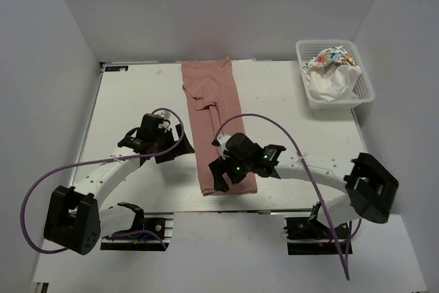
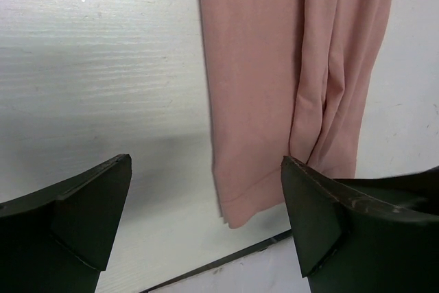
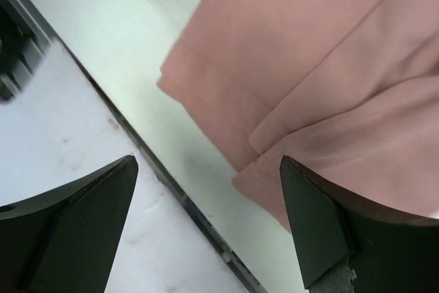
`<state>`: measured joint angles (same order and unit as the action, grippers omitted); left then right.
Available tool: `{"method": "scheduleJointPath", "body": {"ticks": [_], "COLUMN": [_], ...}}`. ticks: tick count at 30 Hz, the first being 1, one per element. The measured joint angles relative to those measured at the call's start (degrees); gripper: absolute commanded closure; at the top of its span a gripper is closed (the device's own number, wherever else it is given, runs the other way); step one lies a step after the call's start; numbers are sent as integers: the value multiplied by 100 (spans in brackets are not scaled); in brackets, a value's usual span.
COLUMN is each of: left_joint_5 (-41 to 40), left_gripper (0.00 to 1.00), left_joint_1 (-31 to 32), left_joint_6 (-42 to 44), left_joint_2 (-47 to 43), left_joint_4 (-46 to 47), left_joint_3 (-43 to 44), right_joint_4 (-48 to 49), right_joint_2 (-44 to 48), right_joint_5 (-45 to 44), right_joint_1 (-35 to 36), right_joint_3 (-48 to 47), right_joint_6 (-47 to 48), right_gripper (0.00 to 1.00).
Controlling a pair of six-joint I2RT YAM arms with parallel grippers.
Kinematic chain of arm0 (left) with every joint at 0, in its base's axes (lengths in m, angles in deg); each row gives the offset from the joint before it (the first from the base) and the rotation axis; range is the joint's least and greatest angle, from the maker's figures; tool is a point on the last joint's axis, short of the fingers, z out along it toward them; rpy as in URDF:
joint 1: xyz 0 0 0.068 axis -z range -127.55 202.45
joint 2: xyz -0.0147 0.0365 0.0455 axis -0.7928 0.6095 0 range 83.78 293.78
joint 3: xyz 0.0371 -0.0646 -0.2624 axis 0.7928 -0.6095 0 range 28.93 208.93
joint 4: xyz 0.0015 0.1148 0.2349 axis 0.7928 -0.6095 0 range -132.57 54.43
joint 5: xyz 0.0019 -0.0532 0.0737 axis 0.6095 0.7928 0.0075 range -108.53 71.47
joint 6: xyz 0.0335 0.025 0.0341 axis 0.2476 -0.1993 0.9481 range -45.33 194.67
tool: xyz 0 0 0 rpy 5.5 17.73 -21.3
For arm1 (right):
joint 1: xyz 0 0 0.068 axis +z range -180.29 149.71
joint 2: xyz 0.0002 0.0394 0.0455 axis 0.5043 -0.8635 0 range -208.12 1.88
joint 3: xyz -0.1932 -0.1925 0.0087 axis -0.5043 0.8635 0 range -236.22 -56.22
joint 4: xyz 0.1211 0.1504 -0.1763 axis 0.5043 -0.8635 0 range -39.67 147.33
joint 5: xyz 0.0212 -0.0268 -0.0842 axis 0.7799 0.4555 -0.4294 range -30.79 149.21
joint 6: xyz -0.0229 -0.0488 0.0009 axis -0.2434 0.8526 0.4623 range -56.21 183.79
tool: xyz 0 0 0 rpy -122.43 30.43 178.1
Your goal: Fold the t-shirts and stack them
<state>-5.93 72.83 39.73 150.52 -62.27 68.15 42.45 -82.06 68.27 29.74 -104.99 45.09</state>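
My left gripper needs to fold the near end of the t-shirt over the folded t-shirt, so next it should grab the near hem corner of the dusty pink t-shirt.
The dusty pink t-shirt (image 1: 212,108) lies folded into a long narrow strip down the middle of the table, its near end close to the front edge. My left gripper (image 1: 171,150) is open and empty just left of the strip; in its wrist view (image 2: 206,162) the shirt's near corner (image 2: 236,204) lies between the open jaws. My right gripper (image 1: 218,173) is open and empty over the strip's near end, and the layered hem (image 3: 226,121) shows in its view (image 3: 209,162). A white t-shirt (image 1: 326,84) and a multicoloured print one (image 1: 333,56) lie crumpled in the basket.
The white lattice basket (image 1: 333,104) stands at the back right of the table. The table's dark front edge (image 2: 226,259) runs just beyond the shirt's near end, and it also shows in the right wrist view (image 3: 171,190). White walls enclose the table.
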Motion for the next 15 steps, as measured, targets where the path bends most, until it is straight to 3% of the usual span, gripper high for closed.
{"method": "scheduleJointPath", "body": {"ticks": [8,15], "left_joint_5": [339,841], "left_gripper": [0,0], "left_joint_1": [57,778], "left_joint_6": [85,57], "left_joint_2": [219,549], "left_joint_4": [-24,90], "left_joint_3": [35,-118], "right_joint_4": [74,-573], "right_joint_2": [1287,1908], "right_joint_5": [-1283,-2197], "right_joint_1": [-125,-520], "right_joint_3": [518,997], "right_joint_6": [-551,-1279], "right_gripper": [10,10]}}
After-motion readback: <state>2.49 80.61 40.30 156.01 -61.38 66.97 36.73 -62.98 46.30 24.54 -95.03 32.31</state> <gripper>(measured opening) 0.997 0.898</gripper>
